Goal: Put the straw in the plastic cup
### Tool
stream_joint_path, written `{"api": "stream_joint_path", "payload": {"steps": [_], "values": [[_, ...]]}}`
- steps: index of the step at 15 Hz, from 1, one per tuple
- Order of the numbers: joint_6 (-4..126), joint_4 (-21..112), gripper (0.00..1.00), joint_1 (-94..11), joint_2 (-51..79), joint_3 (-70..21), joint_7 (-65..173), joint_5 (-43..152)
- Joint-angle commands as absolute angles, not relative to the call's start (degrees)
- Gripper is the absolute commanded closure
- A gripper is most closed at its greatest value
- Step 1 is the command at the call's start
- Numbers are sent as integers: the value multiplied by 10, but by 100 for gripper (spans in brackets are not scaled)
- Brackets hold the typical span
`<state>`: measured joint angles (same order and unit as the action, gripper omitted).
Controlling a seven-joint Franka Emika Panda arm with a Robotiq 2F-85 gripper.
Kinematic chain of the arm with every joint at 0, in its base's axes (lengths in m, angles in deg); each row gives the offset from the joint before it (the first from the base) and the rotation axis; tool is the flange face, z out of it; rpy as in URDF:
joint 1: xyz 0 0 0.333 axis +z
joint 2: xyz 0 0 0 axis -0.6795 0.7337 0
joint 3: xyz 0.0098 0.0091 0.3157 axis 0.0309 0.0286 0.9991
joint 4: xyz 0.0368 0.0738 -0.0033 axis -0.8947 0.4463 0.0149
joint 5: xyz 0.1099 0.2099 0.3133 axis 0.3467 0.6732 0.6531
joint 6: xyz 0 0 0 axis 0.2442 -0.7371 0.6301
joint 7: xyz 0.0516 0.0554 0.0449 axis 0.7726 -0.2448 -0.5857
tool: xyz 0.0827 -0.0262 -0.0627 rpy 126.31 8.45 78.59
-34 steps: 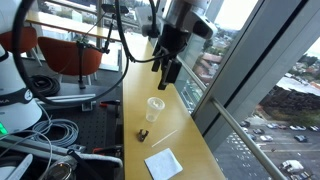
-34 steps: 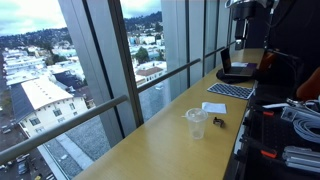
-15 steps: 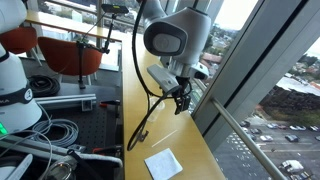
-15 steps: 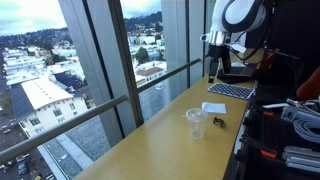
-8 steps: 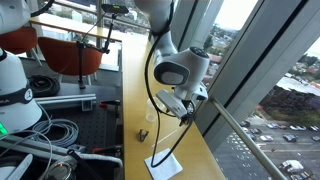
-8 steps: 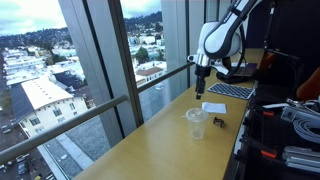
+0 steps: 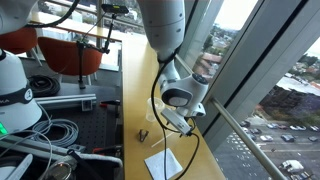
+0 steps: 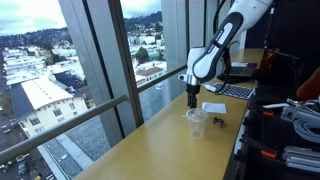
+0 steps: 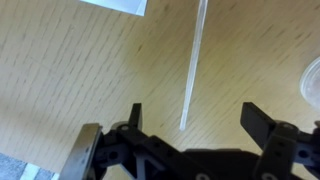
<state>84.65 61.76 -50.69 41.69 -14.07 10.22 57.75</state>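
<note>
My gripper has its fingers above the straw's thin near end in the wrist view, so it needs to go lower before it closes on the straw.
In the wrist view the straw (image 9: 193,65), a thin pale tube, lies flat on the wooden counter and runs from the top edge down to a point between my fingers. My gripper (image 9: 195,125) is open and empty, with its fingers on either side of the straw's near end and above it. A sliver of the clear plastic cup (image 9: 313,80) shows at the right edge. In an exterior view the cup (image 8: 197,122) stands upright on the counter, with my gripper (image 8: 192,97) just above and behind it. In an exterior view my arm partly hides the cup, and the gripper (image 7: 186,126) is low over the counter.
A flat white sheet (image 7: 163,163) (image 8: 214,107) lies on the counter; its corner shows in the wrist view (image 9: 115,5). A small dark lump (image 7: 142,134) (image 8: 219,122) sits near the cup. A keyboard (image 8: 230,90) lies further back. Windows run along the counter's edge; cables lie on the black table (image 7: 50,135).
My arm has swung along the counter and come down from high above to just over the straw, beside the cup. The gripper has stayed open. Cup, sheet and lump have not moved.
</note>
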Motion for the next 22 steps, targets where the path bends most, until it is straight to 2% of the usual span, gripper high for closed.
{"api": "stream_joint_path", "payload": {"steps": [1,12,14,22], "values": [[841,575,0,-503,457,-146,115,534],[893,628,0,-409,445,-240,280,416],[884,627,26,-414,446,-236,290,416],[849,603,86,-451,451,-206,286,435]]}}
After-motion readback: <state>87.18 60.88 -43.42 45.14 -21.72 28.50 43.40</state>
